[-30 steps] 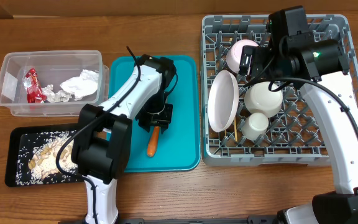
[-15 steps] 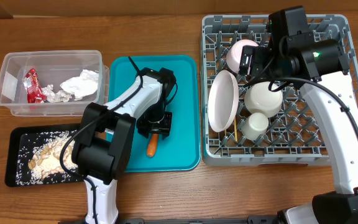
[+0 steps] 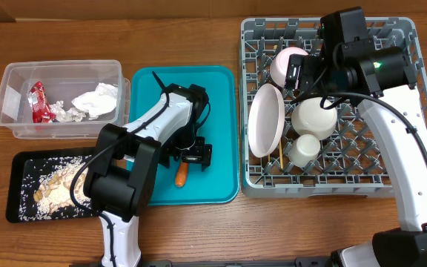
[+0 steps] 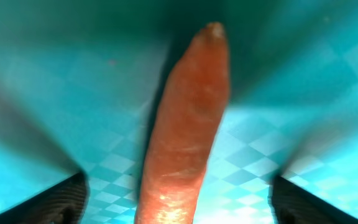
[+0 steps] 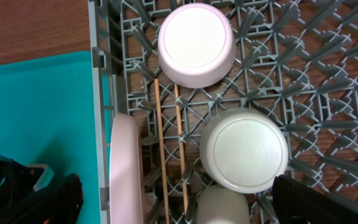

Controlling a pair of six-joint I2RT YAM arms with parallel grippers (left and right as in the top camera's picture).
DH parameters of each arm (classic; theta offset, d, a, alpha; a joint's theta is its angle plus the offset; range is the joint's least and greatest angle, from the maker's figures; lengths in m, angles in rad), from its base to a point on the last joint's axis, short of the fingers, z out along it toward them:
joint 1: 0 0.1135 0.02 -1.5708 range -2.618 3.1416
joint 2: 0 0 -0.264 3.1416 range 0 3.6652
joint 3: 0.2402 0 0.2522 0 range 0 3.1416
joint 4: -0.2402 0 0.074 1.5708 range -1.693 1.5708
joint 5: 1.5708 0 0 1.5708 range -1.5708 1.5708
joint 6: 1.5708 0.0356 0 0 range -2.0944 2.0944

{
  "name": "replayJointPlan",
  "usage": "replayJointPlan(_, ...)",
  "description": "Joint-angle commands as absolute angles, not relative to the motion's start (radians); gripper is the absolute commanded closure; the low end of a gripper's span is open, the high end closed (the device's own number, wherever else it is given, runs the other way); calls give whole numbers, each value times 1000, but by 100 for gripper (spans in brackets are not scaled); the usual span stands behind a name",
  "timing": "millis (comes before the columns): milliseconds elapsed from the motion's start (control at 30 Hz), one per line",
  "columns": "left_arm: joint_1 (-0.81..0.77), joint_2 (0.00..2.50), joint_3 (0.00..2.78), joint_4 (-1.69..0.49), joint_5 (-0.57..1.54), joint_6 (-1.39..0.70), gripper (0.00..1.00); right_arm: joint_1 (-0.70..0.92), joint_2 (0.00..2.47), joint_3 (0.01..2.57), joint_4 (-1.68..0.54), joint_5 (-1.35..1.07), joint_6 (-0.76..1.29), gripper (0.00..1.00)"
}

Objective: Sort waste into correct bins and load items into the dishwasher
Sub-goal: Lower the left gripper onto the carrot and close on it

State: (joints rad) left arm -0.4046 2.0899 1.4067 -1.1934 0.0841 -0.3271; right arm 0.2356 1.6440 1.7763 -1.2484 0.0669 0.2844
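My left gripper has the carrot's thick end (image 3: 183, 167) (image 4: 172, 191) between its fingers, and they meet their shadows on the tray, so it should close on the carrot now.
The orange carrot (image 3: 181, 176) lies flat on the teal tray (image 3: 221, 89). My left gripper (image 3: 192, 154) is open just above it, a finger on each side, not touching; in the left wrist view the carrot (image 4: 185, 137) runs between the spread fingers (image 4: 179, 202). My right gripper (image 3: 310, 74) is open and empty above the grey dish rack (image 3: 399, 44). The rack holds a plate (image 3: 266, 120), two bowls (image 3: 286, 63) (image 3: 314, 115), a cup (image 3: 303, 148) and chopsticks (image 5: 169, 149).
The clear tub (image 3: 13, 81) at the back left holds a red wrapper (image 3: 38, 101), a napkin (image 3: 97, 100) and foil (image 3: 64, 113). The black tray (image 3: 17, 208) at the front left holds rice scraps (image 3: 54, 185).
My left gripper has moved toward the front of the teal tray, along the carrot, and its fingers have spread wider. The right arm has not moved.
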Motion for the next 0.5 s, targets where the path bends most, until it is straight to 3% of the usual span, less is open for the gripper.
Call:
replayJointPlan(0,-407,2115,1378,-1177,52,-337,24,234,1645,1773,-1244,74,286,0)
replayJointPlan(67,-407,2115,1378,-1177,52,-337,34,234,1645,1773,-1244,74,286,0)
replayJointPlan(367,-407,2115,1378,-1177,52,-337,52,234,1645,1773,-1244,74,285,0)
replayJointPlan(467,-407,2115,1378,-1184,52,-337,70,234,1645,1773,-1244,74,285,0)
